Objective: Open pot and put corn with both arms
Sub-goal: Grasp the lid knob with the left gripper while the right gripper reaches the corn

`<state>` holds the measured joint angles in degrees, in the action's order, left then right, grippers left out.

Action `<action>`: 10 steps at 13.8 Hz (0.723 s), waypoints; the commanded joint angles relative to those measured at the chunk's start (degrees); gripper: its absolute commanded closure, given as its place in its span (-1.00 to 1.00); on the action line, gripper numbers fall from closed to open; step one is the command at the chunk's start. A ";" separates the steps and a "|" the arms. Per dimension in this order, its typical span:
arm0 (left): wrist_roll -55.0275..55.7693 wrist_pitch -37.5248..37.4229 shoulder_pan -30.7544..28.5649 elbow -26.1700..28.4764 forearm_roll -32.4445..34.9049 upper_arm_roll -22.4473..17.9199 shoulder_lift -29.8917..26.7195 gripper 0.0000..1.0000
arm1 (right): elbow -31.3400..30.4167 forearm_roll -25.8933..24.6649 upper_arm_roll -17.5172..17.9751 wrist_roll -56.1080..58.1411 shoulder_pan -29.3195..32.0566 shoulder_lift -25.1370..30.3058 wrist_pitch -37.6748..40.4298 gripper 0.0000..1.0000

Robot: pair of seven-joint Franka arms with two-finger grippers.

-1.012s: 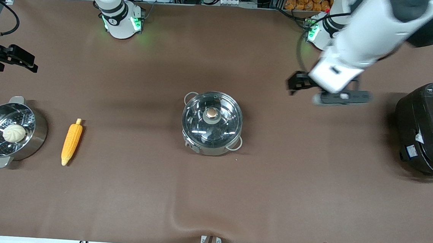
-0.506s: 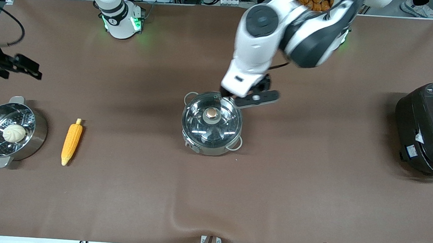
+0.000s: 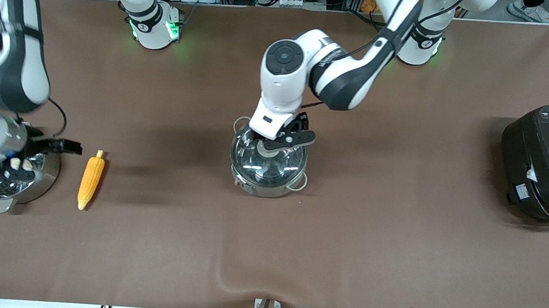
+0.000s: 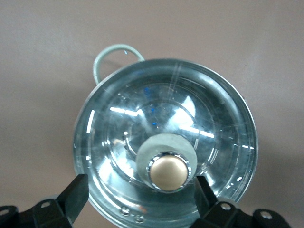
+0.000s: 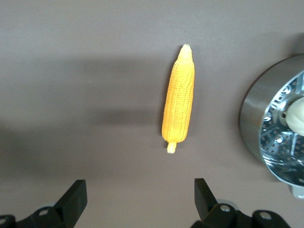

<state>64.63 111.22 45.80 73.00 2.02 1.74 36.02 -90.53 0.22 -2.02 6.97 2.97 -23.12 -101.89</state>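
Note:
My left gripper should first lower about 4 cm toward the tan knob (image 4: pixel 168 172) above the lid (image 4: pixel 161 104) and close on the knob only then, since the knob still sits beyond the gripper's fingers.
The steel pot (image 3: pixel 267 173) stands mid-table with its glass lid (image 4: pixel 166 128) on. My left gripper (image 3: pixel 275 142) hangs open over the lid. In the left wrist view its fingers (image 4: pixel 76 194) stand wide on either side of the tan knob (image 4: pixel 167 172) without touching it. The corn (image 3: pixel 91 180) lies on the table toward the right arm's end, also seen in the right wrist view (image 5: pixel 179 97). My right gripper (image 3: pixel 55 147) is open and empty in the air, over the table between the corn's stub end and the steamer pot.
The steel steamer pot (image 3: pixel 46 176) with a white bun (image 5: pixel 297 116) stands beside the corn at the right arm's end. A big black cooker (image 3: pixel 542 163) stands at the left arm's end. Both wire loop handles (image 4: pixel 114 57) of the pot show.
My left arm has swung in from the cooker's side and come down over the pot's lid. My right arm has moved from the table's edge to over the steamer pot, beside the corn.

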 commanded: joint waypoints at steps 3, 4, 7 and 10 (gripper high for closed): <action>3.05 2.51 2.10 -4.10 1.14 -1.39 3.70 -0.88 | 1.67 -0.39 0.35 2.08 0.72 -7.36 -5.76 -1.00; 3.05 3.03 2.10 -4.10 1.05 -1.47 3.71 -0.83 | 1.59 -0.57 0.35 2.25 0.81 -8.86 -6.39 -1.00; 3.05 3.30 2.10 -4.01 1.14 -1.83 4.14 -0.67 | 1.59 -0.39 0.35 2.52 1.77 -12.82 -8.50 -1.00; 2.96 3.30 2.10 -4.01 1.14 -2.35 4.58 -0.59 | 1.59 -0.66 0.26 3.66 1.77 -16.33 -11.39 -1.00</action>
<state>66.48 114.50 47.31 70.80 2.02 0.30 39.34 -90.41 0.20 -2.16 9.65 4.12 -36.76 -111.97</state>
